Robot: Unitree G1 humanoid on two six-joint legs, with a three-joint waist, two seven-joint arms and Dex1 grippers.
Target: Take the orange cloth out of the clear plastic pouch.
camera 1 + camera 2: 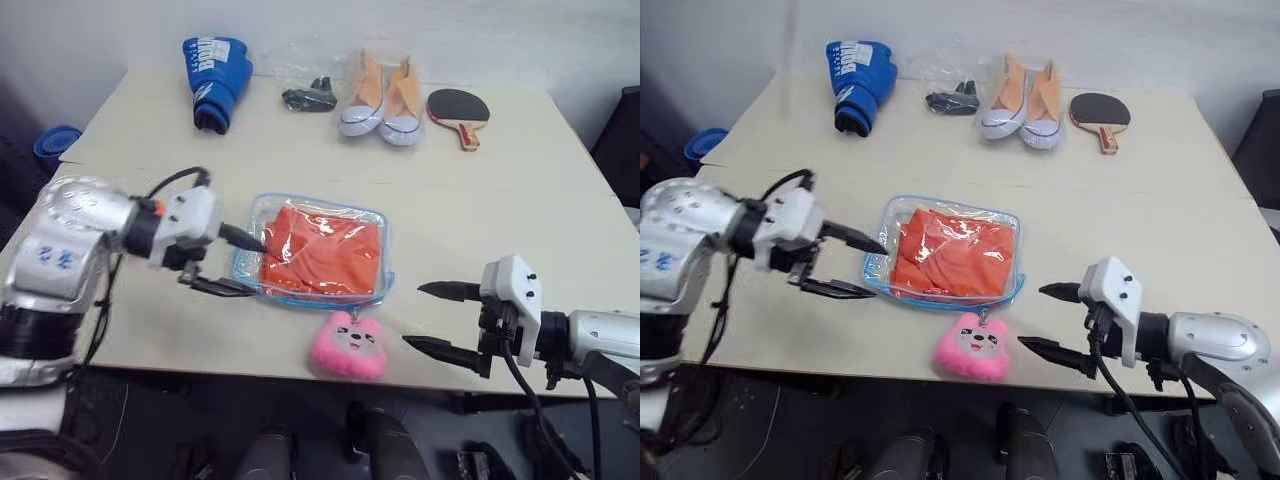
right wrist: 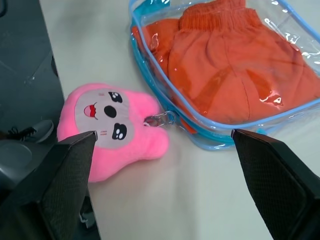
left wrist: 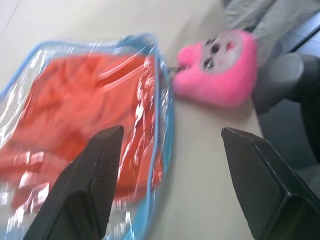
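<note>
My right gripper needs to pinch the pouch by its raised light blue edging (image 1: 276, 297) next. The clear film (image 1: 322, 248) is lying flat over the folded cloth.
The clear plastic pouch (image 1: 266, 214) with light blue edging lies flat near the table's front middle. The orange cloth (image 1: 320, 252) is folded inside it. A pink plush charm (image 1: 348, 345) hangs from the pouch's near edge by a small clip (image 2: 161, 119). My left gripper (image 1: 233, 263) is open at the pouch's left edge, its fingers pointing right, one finger above the pouch's left end and the other just off it. It holds nothing. My right gripper (image 1: 414, 316) is open to the right of the charm, apart from the pouch. Its fingers point left.
Along the back of the table lie a blue boxing glove (image 1: 215, 80), a wrinkly clear bag of black items (image 1: 308, 95), orange-and-white sneakers (image 1: 382, 98) and a table-tennis paddle (image 1: 460, 110). The charm sits close to the table's front edge (image 1: 250, 372).
</note>
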